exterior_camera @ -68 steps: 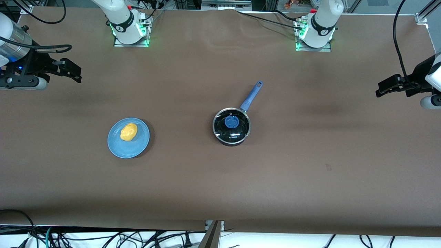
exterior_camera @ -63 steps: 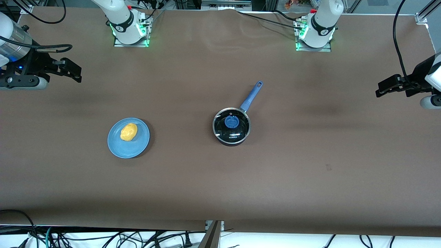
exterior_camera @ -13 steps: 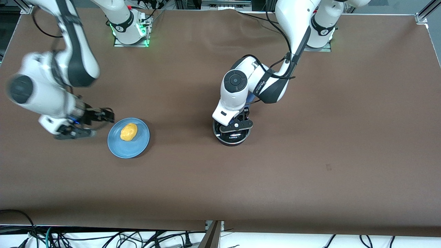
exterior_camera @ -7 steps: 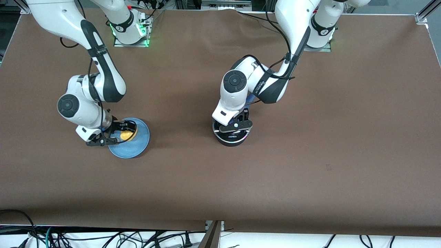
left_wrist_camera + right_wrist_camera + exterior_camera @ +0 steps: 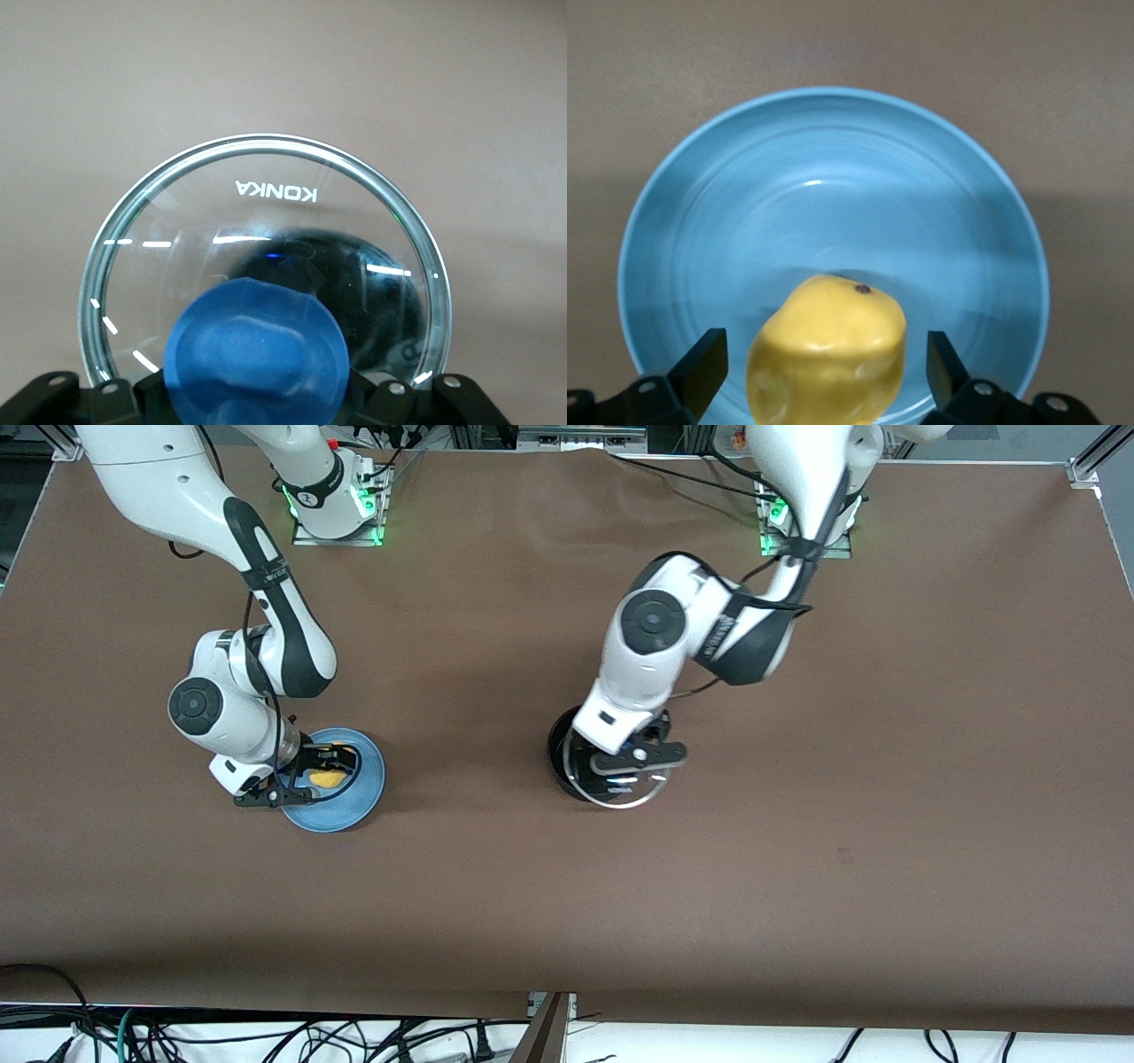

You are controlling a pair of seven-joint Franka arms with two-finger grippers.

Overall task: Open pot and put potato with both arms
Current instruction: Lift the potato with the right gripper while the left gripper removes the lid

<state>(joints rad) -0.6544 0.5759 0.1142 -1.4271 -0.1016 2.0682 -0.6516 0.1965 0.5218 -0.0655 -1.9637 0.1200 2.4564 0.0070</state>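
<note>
My right gripper's fingers are low beside the yellow potato (image 5: 826,354) on the blue plate (image 5: 833,195) and closing would catch the potato, so it is now time to close.
The black pot (image 5: 563,755) stands mid-table, its blue handle hidden under the left arm. My left gripper (image 5: 636,757) is shut on the blue knob (image 5: 257,354) of the clear glass lid (image 5: 631,790). It holds the lid raised and shifted partly off the pot, toward the left arm's end. The lid's glass (image 5: 266,204) fills the left wrist view. The yellow potato (image 5: 330,779) lies on the blue plate (image 5: 359,793). My right gripper (image 5: 323,772) is low over the plate and open. Its fingers (image 5: 700,363) stand on either side of the potato (image 5: 828,350) with gaps.
The blue plate (image 5: 833,177) sits toward the right arm's end of the brown table. Both arms' bases stand along the table edge farthest from the front camera. Cables hang below the edge nearest the camera.
The left gripper has lifted the lid off the pot and carried it toward the left arm's end. The right gripper has moved further over the plate, its fingers now on either side of the potato.
</note>
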